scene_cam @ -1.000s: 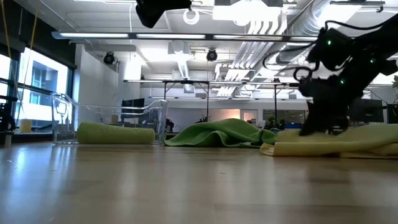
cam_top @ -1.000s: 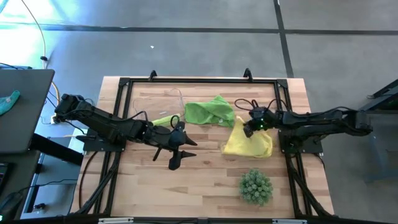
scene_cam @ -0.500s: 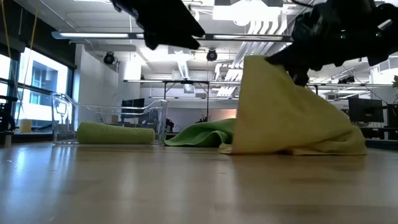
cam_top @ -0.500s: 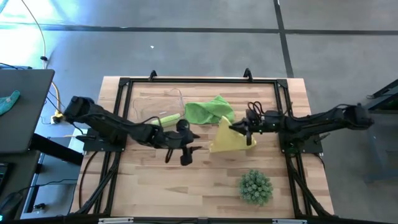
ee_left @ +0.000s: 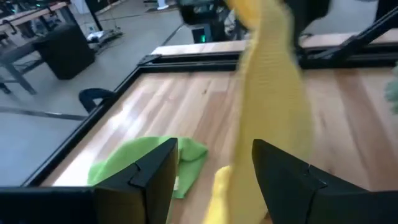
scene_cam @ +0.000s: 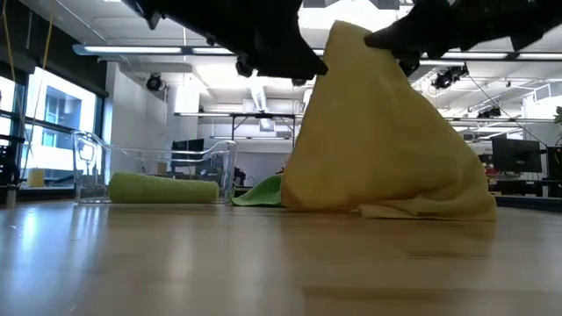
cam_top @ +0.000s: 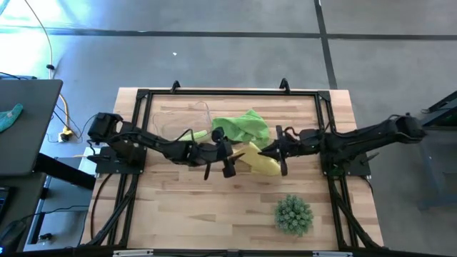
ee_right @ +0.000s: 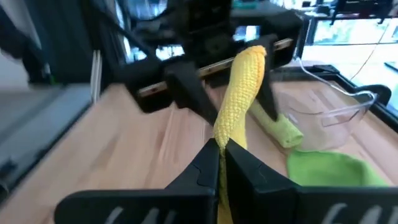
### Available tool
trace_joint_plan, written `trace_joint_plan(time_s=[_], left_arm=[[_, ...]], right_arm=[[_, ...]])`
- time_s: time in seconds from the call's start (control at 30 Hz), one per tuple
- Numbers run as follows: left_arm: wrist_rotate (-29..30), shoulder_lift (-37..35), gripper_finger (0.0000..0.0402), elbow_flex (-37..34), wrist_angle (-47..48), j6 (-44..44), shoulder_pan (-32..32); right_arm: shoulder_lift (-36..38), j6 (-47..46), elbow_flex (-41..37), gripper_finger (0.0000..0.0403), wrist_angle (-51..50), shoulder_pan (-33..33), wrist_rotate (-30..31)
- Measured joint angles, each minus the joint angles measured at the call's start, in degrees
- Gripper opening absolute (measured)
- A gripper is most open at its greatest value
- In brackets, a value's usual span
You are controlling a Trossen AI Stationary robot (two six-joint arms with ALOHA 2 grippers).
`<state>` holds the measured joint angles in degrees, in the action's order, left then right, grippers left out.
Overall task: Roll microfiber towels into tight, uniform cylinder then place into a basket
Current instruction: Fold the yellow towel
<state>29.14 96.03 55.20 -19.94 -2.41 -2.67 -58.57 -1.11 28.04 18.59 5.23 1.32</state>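
Note:
Next, my left gripper grabs the yellow towel's hanging edge (cam_top: pixel 249 156), to roll the yellow towel into a tight cylinder for the basket (cam_top: pixel 173 125).
The bright yellow towel (scene_cam: pixel 378 132) is held up in a tent shape at the table's middle, and it also shows in the high view (cam_top: pixel 258 160). My right gripper (cam_top: pixel 274 151) is shut on its top. My left gripper (cam_top: pixel 228 158) is open just left of the towel. In the left wrist view (ee_left: pixel 211 180) its fingers stand on either side of the hanging yellow cloth (ee_left: pixel 268 99). One lime green towel (cam_top: pixel 243 127) lies crumpled behind. The other, rolled (scene_cam: pixel 162 188), lies just in front of the clear basket (scene_cam: pixel 154 167). My right gripper pinches the yellow towel's raised top (ee_right: pixel 221 138) between its two shut fingers, coming about level from the table's right side. The towel hangs below the hold in folds. Its lower edge (scene_cam: pixel 421 211) rests on the table.
A spiky green ball plant (cam_top: pixel 294 214) stands at the near right. The basket (cam_top: pixel 184 120) sits far left of centre. A black frame (cam_top: pixel 143 96) runs around the table top. A teal cloth (cam_top: pixel 10 116) lies on a side stand off the table's left.
My right gripper has risen and gone toward the table's left with the yellow towel's top. The towel has gone from lying flat to standing in a tent, its lower edge still on the table. My left gripper has gone toward the table's right, up to the towel.

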Motion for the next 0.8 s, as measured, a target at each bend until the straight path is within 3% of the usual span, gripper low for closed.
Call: trace_joint_plan(time_s=[0.13, 0.4, 0.53, 0.8], left_arm=[[-4.18, -0.45, 0.0195, -0.04, -0.24, -2.17, 0.95], [-20.45, 0.00, 0.0195, -0.04, -0.09, 0.76, 2.35], [-20.98, -0.01, 0.0177, -0.04, 0.03, 0.75, 2.11], [-20.98, -0.02, 0.0093, -0.04, 1.04, 4.64, 2.00]], right_arm=[[-0.59, 3.90, 3.53, 0.0002, -2.93, 0.09, 0.00], [-0.73, 9.12, 6.53, 0.0002, -2.70, 0.09, 0.00], [-0.73, 9.12, 6.84, 0.0002, -1.49, 0.09, 1.33], [-0.73, 9.12, 6.84, 0.0002, 1.62, 0.09, 2.12]])
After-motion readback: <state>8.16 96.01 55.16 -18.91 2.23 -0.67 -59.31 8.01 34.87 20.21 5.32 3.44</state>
